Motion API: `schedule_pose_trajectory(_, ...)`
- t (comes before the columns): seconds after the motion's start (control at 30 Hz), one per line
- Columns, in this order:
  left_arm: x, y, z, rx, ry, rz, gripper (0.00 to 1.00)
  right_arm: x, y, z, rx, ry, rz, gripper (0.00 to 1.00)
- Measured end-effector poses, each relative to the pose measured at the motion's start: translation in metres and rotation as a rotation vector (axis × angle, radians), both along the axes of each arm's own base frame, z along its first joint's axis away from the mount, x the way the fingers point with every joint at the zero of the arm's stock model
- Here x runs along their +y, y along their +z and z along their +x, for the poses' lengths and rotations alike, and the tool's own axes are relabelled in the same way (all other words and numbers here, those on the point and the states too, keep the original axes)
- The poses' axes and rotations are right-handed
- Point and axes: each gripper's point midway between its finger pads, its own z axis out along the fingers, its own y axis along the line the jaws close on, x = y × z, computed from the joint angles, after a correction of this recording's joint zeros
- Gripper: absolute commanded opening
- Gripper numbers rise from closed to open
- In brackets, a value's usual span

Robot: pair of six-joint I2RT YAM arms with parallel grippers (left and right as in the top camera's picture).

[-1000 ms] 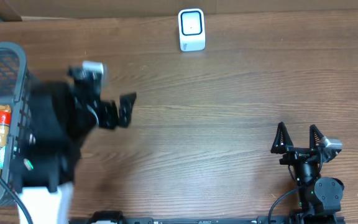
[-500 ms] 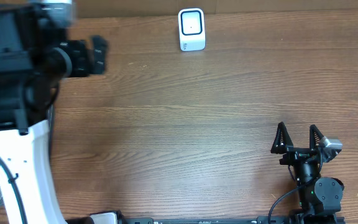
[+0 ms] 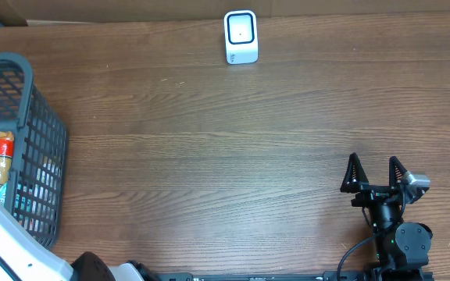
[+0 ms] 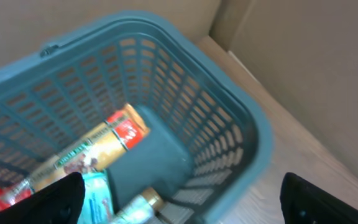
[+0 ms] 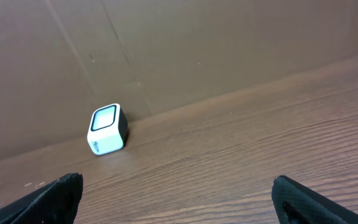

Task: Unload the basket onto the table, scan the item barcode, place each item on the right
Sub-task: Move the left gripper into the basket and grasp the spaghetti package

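Note:
I need to grab the long yellow-and-red packet with my left gripper by its red end, near the bottom of the basket. The packet's long body then stays free for the barcode scan.
A grey-blue plastic basket stands at the table's left edge and holds the items. In the left wrist view I look down into the basket at a long yellow-and-red packet, a teal packet and a gold-capped bottle. My left gripper hovers open above them, touching none; in the overhead view it is out of frame. The white barcode scanner stands at the table's far edge, also visible as the scanner in the right wrist view. My right gripper rests open at the front right.
A brown cardboard wall rises behind the scanner and beside the basket. The white link of the left arm crosses the bottom left corner. The wooden tabletop lies between basket, scanner and right arm.
My left arm swung from the table's left-middle up and leftward over the basket, leaving the overhead view. Its jaws have narrowed slightly. The right arm has not moved.

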Motion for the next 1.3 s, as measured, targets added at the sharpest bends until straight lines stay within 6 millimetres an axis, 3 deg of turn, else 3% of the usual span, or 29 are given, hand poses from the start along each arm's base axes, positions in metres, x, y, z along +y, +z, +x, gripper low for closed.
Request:
schedule_pose_trajectory(0.13, 0.020, -0.016, 0.006, 0.035, -0.012, 0.039, 1.00, 0.000, 0.000, 0.000, 0.000, 0.000, 0.000, 1.00)
schedule_pose_trajectory(0.3, 0.048, -0.058, 0.016, 0.156, -0.090, 0.083, 1.00, 0.000, 0.000, 0.000, 0.000, 0.000, 0.000, 1.00)
schedule_pose_trajectory(0.4, 0.060, -0.082, 0.028, 0.235, -0.161, 0.100, 0.90, 0.000, 0.000, 0.000, 0.000, 0.000, 0.000, 1.00)
schedule_pose_trajectory(0.63, 0.081, -0.178, 0.053, 0.464, -0.355, 0.054, 0.85, 0.000, 0.000, 0.000, 0.000, 0.000, 0.000, 1.00)
schedule_pose_trajectory(0.77, 0.091, -0.213, 0.055, 0.528, -0.403, 0.028, 0.84, 0.000, 0.000, 0.000, 0.000, 0.000, 0.000, 1.00)
schedule_pose_trajectory(1.0, 0.112, -0.230, 0.039, 0.574, -0.417, 0.025, 0.76, 0.000, 0.000, 0.000, 0.000, 0.000, 0.000, 1.00)
schedule_pose_trajectory(1.3, 0.147, -0.242, 0.030, 0.593, -0.423, 0.099, 0.78, 0.000, 0.000, 0.000, 0.000, 0.000, 0.000, 1.00)
